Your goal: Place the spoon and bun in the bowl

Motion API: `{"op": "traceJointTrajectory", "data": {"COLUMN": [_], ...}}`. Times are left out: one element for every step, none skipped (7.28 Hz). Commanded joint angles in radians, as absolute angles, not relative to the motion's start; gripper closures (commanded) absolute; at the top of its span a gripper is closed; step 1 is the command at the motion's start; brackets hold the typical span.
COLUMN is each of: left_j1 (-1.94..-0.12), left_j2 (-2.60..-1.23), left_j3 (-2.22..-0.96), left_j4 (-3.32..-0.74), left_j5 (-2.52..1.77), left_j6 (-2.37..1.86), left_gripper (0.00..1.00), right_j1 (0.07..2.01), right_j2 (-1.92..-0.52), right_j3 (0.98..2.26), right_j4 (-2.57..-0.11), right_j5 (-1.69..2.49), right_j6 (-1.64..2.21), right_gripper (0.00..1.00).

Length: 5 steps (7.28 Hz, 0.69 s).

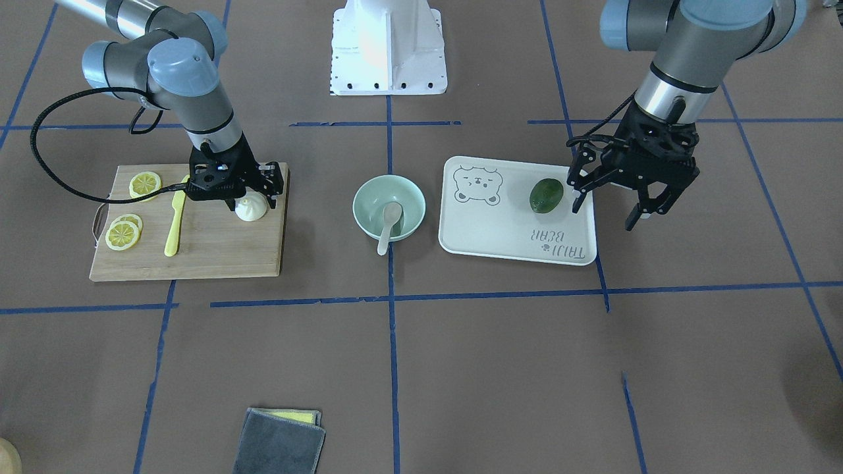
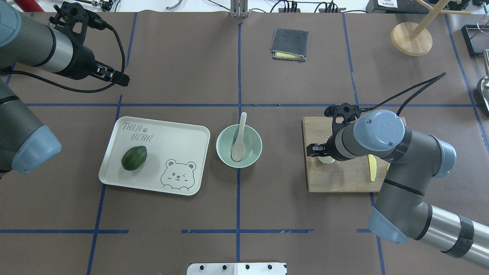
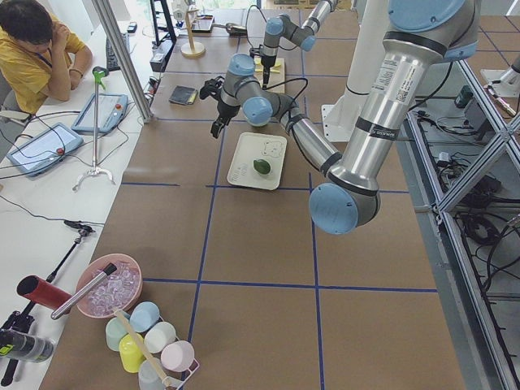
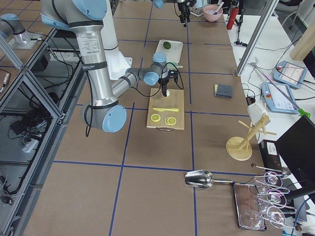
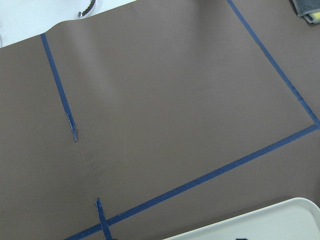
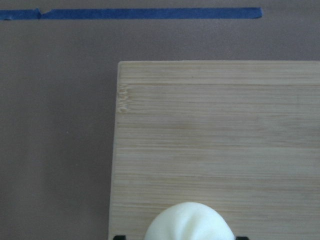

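I should grip the white bun by its round sides with my right gripper next. Then the bun should go in the mint-green bowl beside the spoon.
The beige spoon lies in the mint-green bowl at the table's middle, its handle resting over the rim; both also show in the overhead view, the spoon in the bowl. The white bun sits on the wooden cutting board. My right gripper is low over the bun, open, with a finger on either side of it; the right wrist view shows the bun between the fingertips. My left gripper is open and empty, raised beside the tray's edge.
On the board lie lemon slices and a yellow plastic knife. The beige bear-printed tray holds a green fruit. A folded grey cloth lies near the operators' edge. The robot's white base stands behind the bowl.
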State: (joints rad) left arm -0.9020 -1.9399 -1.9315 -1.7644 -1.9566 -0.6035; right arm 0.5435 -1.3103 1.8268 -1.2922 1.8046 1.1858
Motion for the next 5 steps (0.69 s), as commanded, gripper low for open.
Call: {"op": "traceJointTrajectory", "data": {"left_j1": [-0.9, -0.9, -0.9, -0.9, -0.902], "left_j2": [-1.942, -1.944, -1.944, -1.944, -1.941], "left_j3": [-1.913, -1.911, -1.91, -1.913, -1.913], "left_j4": [-1.766, -1.766, -1.767, -1.766, -1.766], "left_j5": [-1.957, -1.957, -1.957, -1.957, -1.957], "left_j6": [-0.606, -0.607, -0.607, -0.607, -0.607], "left_gripper": [0.17, 0.17, 0.17, 0.16, 0.16], "right_j1": [0.545, 0.546, 0.548, 0.549, 0.549], "right_j2": [-1.309, -1.312, -1.312, -1.304, -1.301], "right_j3": [1.829, 1.832, 1.838, 1.857, 1.914], "right_j4": [-1.293, -1.293, -1.293, -1.298, -1.351], "right_j5": [1.804, 1.804, 1.804, 1.804, 1.802], "right_j6": [1.186, 1.186, 1.186, 1.187, 1.193], "right_gripper": [0.47, 0.5, 0.51, 0.5, 0.5]}}
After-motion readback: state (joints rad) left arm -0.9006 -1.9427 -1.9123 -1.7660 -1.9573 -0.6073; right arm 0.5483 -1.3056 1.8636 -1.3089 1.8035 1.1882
